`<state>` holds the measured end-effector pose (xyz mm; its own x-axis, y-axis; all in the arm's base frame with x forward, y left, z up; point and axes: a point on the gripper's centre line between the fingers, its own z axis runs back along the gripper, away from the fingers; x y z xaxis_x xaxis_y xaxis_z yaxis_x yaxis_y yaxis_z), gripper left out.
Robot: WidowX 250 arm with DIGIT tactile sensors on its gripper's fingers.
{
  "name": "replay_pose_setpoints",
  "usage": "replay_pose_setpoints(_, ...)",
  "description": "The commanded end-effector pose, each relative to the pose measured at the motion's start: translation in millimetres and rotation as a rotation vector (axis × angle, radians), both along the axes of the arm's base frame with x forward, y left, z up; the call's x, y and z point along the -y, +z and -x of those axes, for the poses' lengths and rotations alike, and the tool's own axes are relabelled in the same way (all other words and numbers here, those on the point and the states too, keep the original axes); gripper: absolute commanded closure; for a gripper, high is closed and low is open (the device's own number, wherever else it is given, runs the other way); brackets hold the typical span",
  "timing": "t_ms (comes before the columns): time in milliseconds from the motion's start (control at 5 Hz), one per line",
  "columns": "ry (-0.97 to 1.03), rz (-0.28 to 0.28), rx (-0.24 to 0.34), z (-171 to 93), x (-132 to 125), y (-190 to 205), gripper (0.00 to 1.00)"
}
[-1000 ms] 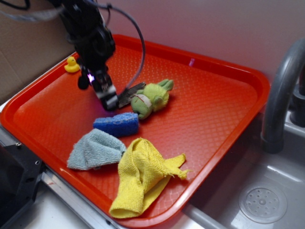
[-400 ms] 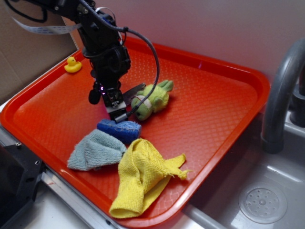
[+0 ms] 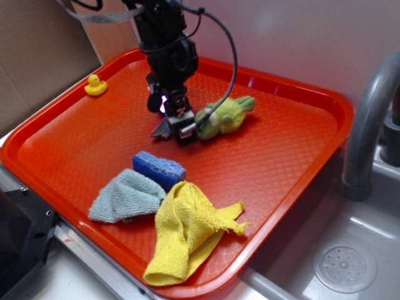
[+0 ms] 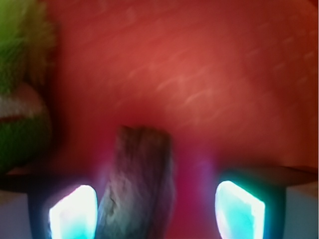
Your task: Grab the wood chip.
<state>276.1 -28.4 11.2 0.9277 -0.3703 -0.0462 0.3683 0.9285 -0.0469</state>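
Observation:
I need to grab the wood chip by its long grained sides with my gripper next, to pick it up off the red tray.
The wood chip (image 4: pixel 138 181), grey-brown with visible grain, lies on the red tray between my fingers, closer to the left pad (image 4: pixel 75 211) than to the right pad (image 4: pixel 240 209). My gripper (image 4: pixel 157 214) is open with a wide gap. In the exterior view the gripper (image 3: pixel 181 131) is low over the tray. One end of the wood chip (image 3: pixel 160 130) sticks out to its left, and the rest is hidden under the fingers. The green plush toy (image 3: pixel 225 118) lies just right of the gripper, touching it or nearly so.
A blue sponge block (image 3: pixel 159 169), a light blue cloth (image 3: pixel 125 196) and a yellow cloth (image 3: pixel 184 231) lie at the front of the red tray (image 3: pixel 294 150). A small yellow duck (image 3: pixel 95 85) sits at the tray's back left. A grey faucet (image 3: pixel 369 119) and a sink are to the right.
The gripper has moved back and to the right and now stands around the wood chip. The green plush toy has shifted to the right and turned.

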Motion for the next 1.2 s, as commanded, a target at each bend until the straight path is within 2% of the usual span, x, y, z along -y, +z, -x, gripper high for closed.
replay_pose_setpoints(0, -0.023, -0.008, -0.004, 7, 3, -5, 1.00)
replay_pose_setpoints(800, 0.019, -0.042, 0.013, 12, 2, -1, 1.00)
replay_pose_setpoints(1000, 0.094, -0.070, 0.079, 15, -5, 18, 1.00)
